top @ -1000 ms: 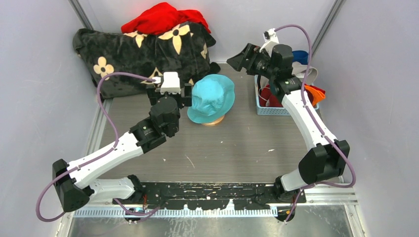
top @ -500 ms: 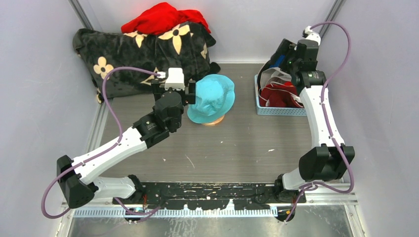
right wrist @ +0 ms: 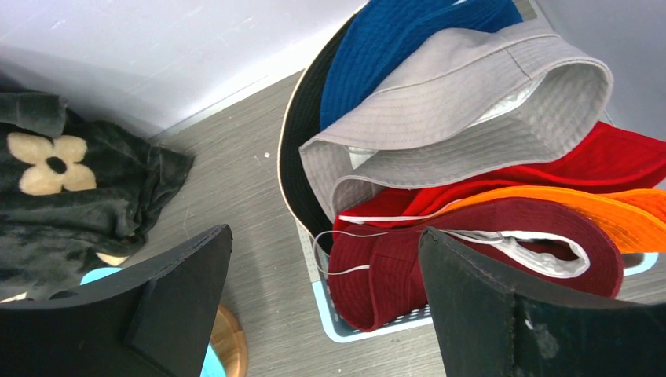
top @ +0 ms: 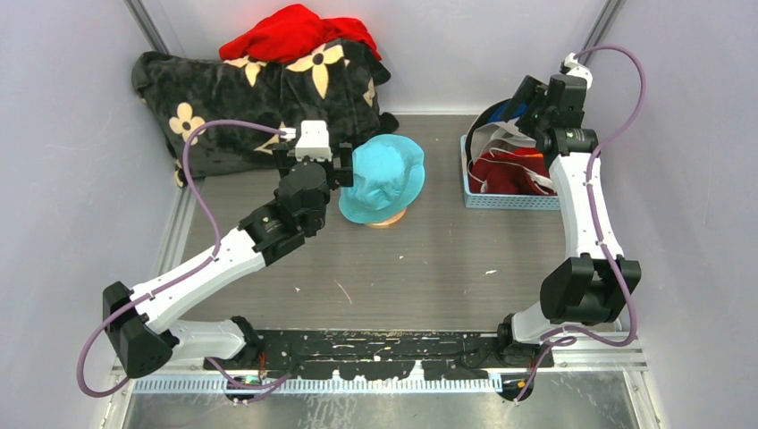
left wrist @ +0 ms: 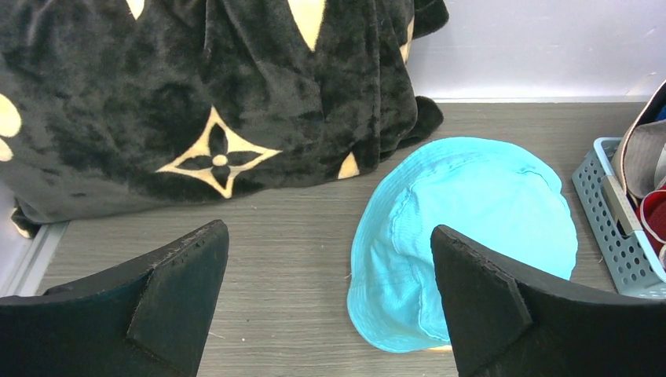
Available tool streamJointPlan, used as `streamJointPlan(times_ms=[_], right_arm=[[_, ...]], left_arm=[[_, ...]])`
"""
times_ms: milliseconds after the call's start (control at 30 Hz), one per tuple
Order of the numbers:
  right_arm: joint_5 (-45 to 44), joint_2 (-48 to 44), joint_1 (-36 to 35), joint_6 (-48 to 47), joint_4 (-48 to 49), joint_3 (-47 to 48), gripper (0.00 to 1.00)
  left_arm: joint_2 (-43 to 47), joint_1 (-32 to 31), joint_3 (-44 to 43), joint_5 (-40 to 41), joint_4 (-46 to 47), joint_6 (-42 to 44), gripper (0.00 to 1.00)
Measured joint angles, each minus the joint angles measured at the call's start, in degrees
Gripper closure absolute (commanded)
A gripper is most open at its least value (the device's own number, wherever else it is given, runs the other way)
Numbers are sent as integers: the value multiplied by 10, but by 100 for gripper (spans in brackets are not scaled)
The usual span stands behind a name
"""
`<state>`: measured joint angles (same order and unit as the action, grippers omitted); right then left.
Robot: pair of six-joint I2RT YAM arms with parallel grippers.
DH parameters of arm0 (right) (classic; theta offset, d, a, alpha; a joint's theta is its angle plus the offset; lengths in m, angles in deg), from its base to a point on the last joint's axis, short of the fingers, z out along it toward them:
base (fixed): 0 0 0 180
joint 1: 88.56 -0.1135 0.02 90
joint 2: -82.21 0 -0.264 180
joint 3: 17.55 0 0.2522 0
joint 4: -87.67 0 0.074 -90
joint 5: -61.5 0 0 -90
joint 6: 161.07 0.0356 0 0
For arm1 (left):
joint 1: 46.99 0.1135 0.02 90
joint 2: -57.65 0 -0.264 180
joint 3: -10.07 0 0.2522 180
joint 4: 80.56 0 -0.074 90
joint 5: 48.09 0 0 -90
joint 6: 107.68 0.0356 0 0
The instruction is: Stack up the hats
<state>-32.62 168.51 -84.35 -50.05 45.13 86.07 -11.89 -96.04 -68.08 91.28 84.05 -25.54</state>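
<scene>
The opening in the underside of the grey hat point(right wrist: 455, 102) should stay free so the hat can be stacked over the teal hat, so my right gripper will next pick up the grey hat by its brim edge point(right wrist: 406, 149).
A teal hat point(top: 386, 174) sits on a round wooden stand point(top: 389, 220) mid-table. My left gripper point(top: 343, 170) hangs open just left of it; in the left wrist view the teal hat point(left wrist: 471, 228) lies ahead, partly behind the right finger point(left wrist: 503, 314), and nothing is between the jaws point(left wrist: 326, 236). My right gripper point(top: 527, 96) is open above the back of a light blue basket point(top: 502, 202). The basket point(right wrist: 334, 314) holds a grey hat point(right wrist: 455, 102), a royal blue hat point(right wrist: 400, 47), a red hat point(right wrist: 620, 153), an orange hat point(right wrist: 620, 212) and a maroon hat point(right wrist: 471, 259). The right gripper point(right wrist: 326, 236) holds nothing.
A black blanket with cream flower marks point(top: 259, 94) is heaped at the back left, with a bright red cloth heap point(top: 299, 31) on top. Grey walls close in the left, back and right sides. The basket stands against the right wall.
The right arm swung from over the table's back to the right, above the basket, and its jaws widened a little. The left gripper edged slightly closer to the teal hat.
</scene>
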Motion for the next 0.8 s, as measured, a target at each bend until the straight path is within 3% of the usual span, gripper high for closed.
streamJointPlan(times_ms=[267, 600, 800], right_arm=[[1, 9, 13, -2, 0, -9, 7], [34, 122, 67, 8, 4, -8, 7], [42, 142, 88, 17, 5, -4, 9]], left_arm=[[0, 7, 0, -12, -8, -13, 1], [0, 11, 1, -29, -17, -25, 1], [0, 12, 1, -36, -21, -26, 0]])
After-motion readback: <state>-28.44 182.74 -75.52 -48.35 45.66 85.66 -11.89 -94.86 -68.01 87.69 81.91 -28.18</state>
